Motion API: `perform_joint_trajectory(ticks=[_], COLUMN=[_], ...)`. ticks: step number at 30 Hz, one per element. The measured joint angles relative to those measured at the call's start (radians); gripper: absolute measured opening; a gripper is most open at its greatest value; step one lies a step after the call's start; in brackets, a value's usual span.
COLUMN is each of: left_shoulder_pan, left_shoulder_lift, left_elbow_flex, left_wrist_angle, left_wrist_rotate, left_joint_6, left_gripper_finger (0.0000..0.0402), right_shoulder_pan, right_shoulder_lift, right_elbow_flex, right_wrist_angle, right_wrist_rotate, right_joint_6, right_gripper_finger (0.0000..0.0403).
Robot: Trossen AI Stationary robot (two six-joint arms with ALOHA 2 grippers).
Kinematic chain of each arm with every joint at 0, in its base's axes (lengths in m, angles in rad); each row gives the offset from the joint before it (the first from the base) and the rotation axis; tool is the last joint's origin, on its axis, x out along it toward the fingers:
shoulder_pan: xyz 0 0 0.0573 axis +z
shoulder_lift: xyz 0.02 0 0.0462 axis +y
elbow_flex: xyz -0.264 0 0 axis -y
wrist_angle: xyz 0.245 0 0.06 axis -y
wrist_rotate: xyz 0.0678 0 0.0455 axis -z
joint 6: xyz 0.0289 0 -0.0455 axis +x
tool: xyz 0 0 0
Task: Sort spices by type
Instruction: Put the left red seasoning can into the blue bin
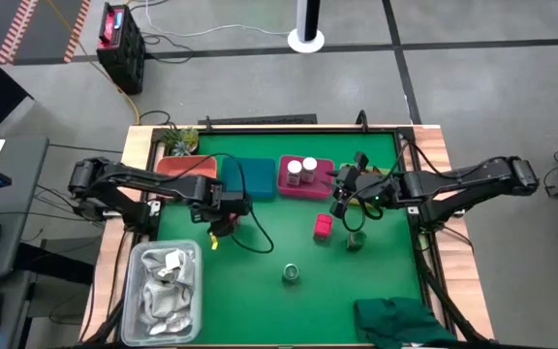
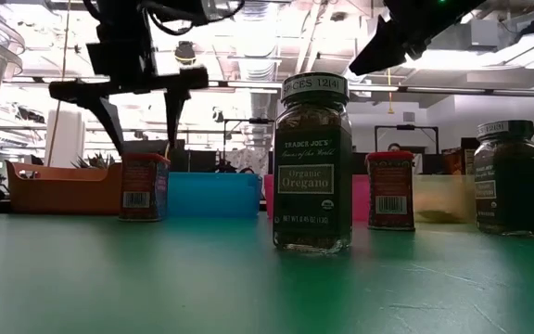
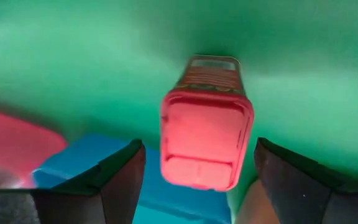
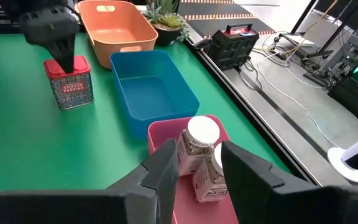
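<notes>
My left gripper needs to go lower before it closes on the lid. Its fingers are still above the red lid (image 3: 205, 140), so they would miss the lid if they closed now.
A red spice tin (image 2: 145, 187) stands upright on the green mat, its pink-red lid (image 3: 207, 137) facing up. My left gripper (image 2: 145, 146) hangs open just over it, pointing down, one finger on either side of the lid and touching nothing. My right gripper (image 1: 340, 204) hovers open and empty above the right end of the pink bin (image 1: 305, 184), in which two white-capped jars (image 4: 201, 146) stand. A second red tin (image 1: 323, 225) and two green glass jars (image 1: 291, 274) (image 1: 356, 239) stand loose on the mat.
An orange bin (image 1: 184, 165) and a blue bin (image 1: 250, 178) sit along the far edge, left of the pink one. A clear tub of grey cloths (image 1: 168, 291) is at the near left, a dark green cloth (image 1: 400, 320) at the near right, a potted plant (image 1: 180, 139) at the far left.
</notes>
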Motion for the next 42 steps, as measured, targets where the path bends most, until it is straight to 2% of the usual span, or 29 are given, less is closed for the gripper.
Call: perform_joint_trajectory(ticks=[10,18,23,27,32,36,42], left_shoulder_pan=[-0.001,0.004,-0.005,-0.005,0.011,0.067,0.232], left_shoulder_lift=[0.124,0.114,0.115,0.116,0.115,0.115,0.116], left_elbow_flex=[0.000,0.000,0.046,0.150,0.309,0.406,0.438], left_wrist_angle=[0.027,0.008,-0.002,-0.071,-0.126,-0.124,-0.129], left_wrist_rotate=[-0.018,-0.060,-0.172,-0.189,-0.145,-0.129,-0.057], left_joint_6=[0.001,-0.001,-0.157,-0.288,-0.458,-0.536,-0.638], left_gripper_finger=[0.0284,0.0207,0.0207,0.0207,0.0208,0.0211,0.0212], right_shoulder_pan=[0.002,0.003,-0.008,-0.023,-0.054,-0.079,-0.079], right_shoulder_lift=[0.000,0.000,0.000,0.000,0.001,0.001,0.001], right_elbow_flex=[0.000,0.000,0.000,-0.016,-0.067,-0.073,-0.072], right_wrist_angle=[-0.014,-0.016,-0.023,-0.018,0.020,0.025,0.046], right_wrist_rotate=[0.000,0.000,0.000,0.000,-0.002,-0.001,-0.002], right_joint_6=[0.003,-0.013,-0.011,0.000,-0.001,0.000,-0.013], right_gripper_finger=[0.0154,0.0154,0.0154,0.0154,0.0154,0.0154,0.0154])
